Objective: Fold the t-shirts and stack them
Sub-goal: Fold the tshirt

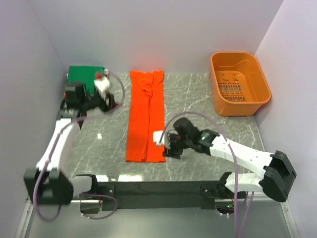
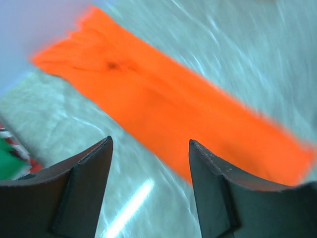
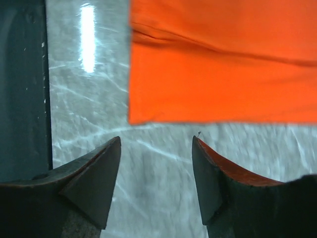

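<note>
The orange-red t-shirt's near end needs to be folded over toward the back. My right gripper should grab the t-shirt's near-edge corner next.
The orange-red t-shirt lies flat on the table, folded lengthwise into a long narrow strip running from the back to the near side. It also shows in the left wrist view and the right wrist view. A folded green shirt sits on thinner white and red ones at the back left. My left gripper is open and empty, between the green stack and the strip. My right gripper is open and empty, just right of the strip's near right corner, over bare table.
A rigid orange plastic basket stands at the back right. Walls close in the table on the left, back and right. A black bar with the arm bases runs along the near edge.
</note>
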`<state>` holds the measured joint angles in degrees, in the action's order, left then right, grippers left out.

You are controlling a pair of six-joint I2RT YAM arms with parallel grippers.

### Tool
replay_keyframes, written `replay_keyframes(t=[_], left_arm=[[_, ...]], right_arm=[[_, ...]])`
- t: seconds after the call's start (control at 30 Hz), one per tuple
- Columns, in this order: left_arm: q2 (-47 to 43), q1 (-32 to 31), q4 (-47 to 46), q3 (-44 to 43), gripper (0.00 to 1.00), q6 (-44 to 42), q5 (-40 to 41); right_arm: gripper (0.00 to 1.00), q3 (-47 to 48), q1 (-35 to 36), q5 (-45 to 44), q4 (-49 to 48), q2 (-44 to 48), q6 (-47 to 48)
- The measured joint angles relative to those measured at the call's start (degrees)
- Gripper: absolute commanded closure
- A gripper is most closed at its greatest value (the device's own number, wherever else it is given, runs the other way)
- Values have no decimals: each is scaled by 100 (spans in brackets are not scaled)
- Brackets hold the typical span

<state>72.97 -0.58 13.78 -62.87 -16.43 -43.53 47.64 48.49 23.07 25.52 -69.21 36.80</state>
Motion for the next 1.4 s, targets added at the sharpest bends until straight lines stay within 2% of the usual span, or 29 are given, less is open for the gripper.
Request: replay_keyframes(t=[0.1, 0.23, 0.33, 0.5, 0.67, 0.77, 0.87, 0.9, 0.97, 1.0, 1.03, 1.17, 1.4], left_arm=[[-984, -57, 883, 1099, 33, -1425, -339], [-1672, -173, 2065, 2411, 35, -2894, -470], [-2166, -468, 2507, 3067, 36, -3499, -463], [-2872, -1097, 2507, 3738, 36, -3956, -348], [-2745, -1241, 2496, 3921, 37, -4369, -127], [-2660, -1244, 2520, 3921, 39, -4723, -61], [-2612, -1283, 2614, 3921, 45, -5156, -28], [-2579, -1320, 2649, 3921, 47, -5305, -15], [-2503, -1425, 2660, 3921, 51, -5504, 0], [-2450, -1504, 2658, 3921, 53, -5604, 24], [-2374, -1598, 2653, 3921, 56, -5681, 59], [-2024, -1910, 2549, 3906, 60, -5775, 197], [-1392, -2559, 1954, 3840, 52, -5462, 645]], right_arm=[[37, -323, 472, -120, -343, -72, 243], [37, -870, 938, -343, -807, -243, 516], [39, -1191, 1198, -516, -1115, -446, 671], [42, -1180, 1338, -745, -1462, -975, 824], [44, -772, 1340, -890, -1478, -1537, 918], [53, -503, 1349, -955, -1447, -1821, 949], [68, -289, 1370, -1025, -1335, -2026, 988], [79, -247, 1379, -1051, -1287, -2065, 986], [89, -205, 1392, -1104, -1196, -2105, 1003], [98, -197, 1401, -1130, -1161, -2105, 992], [100, -188, 1401, -1152, -1132, -2105, 981], [100, -184, 1401, -1204, -1108, -2103, 907], [100, -114, 1401, -1263, -992, -2105, 715]])
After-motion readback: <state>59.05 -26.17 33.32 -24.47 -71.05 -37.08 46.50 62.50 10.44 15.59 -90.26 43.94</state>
